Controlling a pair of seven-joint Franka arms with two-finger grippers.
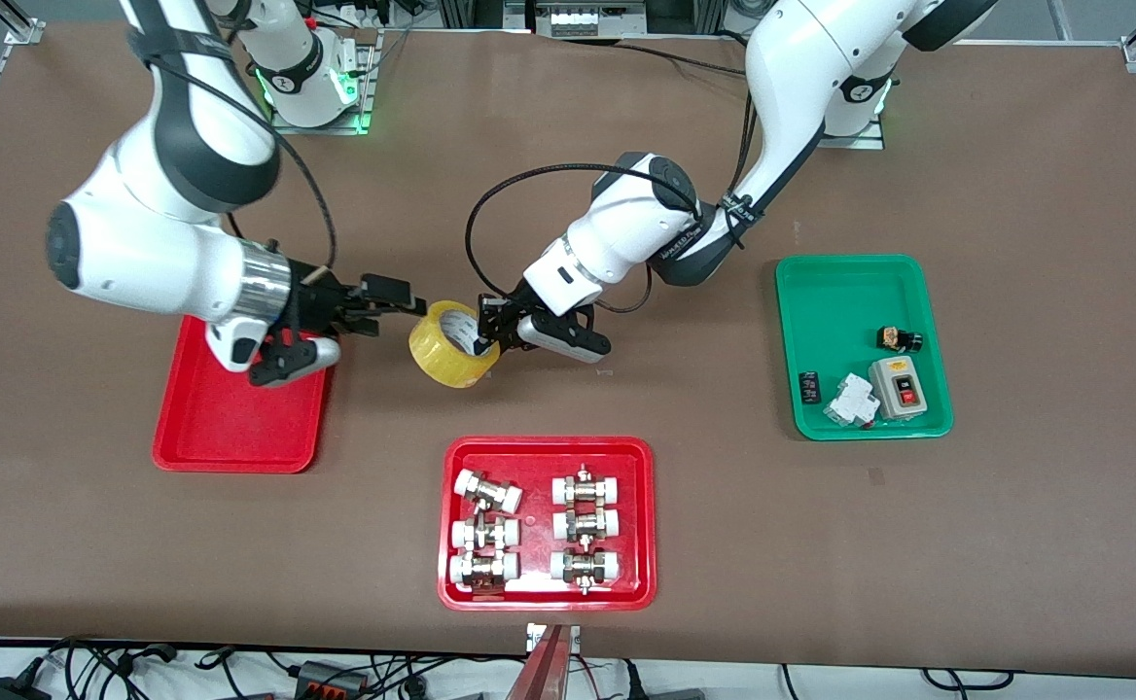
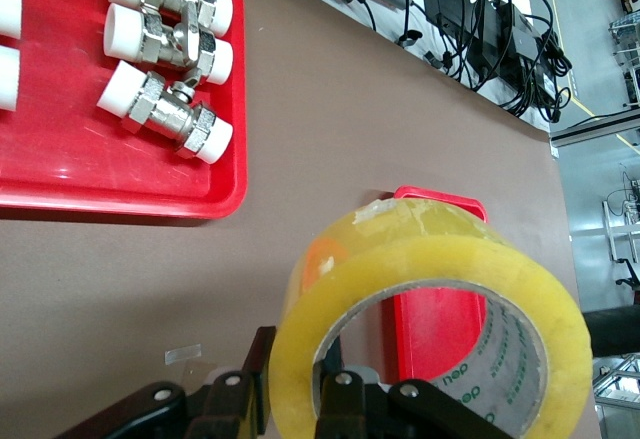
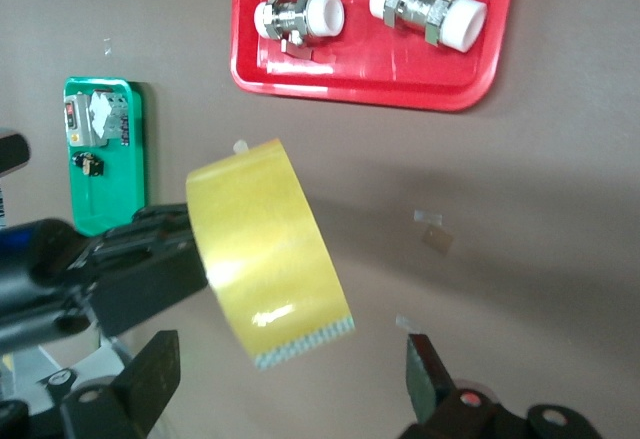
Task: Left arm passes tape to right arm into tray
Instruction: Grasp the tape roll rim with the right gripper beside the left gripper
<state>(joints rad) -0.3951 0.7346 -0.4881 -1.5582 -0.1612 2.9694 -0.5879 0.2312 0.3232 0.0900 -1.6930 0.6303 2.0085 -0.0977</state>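
My right gripper needs to move toward the roll first and then close on it, because the yellow tape roll's near edge [image 1: 418, 343] is ahead of both open fingers.
The yellow tape roll [image 1: 446, 345] hangs above the bare table, beside the plain red tray [image 1: 228, 428]. My left gripper [image 1: 486, 335] is shut on the roll's wall, one finger inside the ring and one outside, as the left wrist view shows around the tape [image 2: 430, 299] and gripper [image 2: 300, 369]. My right gripper [image 1: 401, 313] is open at the roll's tray-side edge. In the right wrist view its fingers [image 3: 160, 369] stand wide apart on either side of the tape [image 3: 265, 249] without touching it. The plain tray is empty; the right arm's wrist is over part of it.
A red tray [image 1: 549, 452] of several white-capped metal fittings lies nearer the front camera than the tape. A green tray [image 1: 850, 292] with small electrical parts lies toward the left arm's end.
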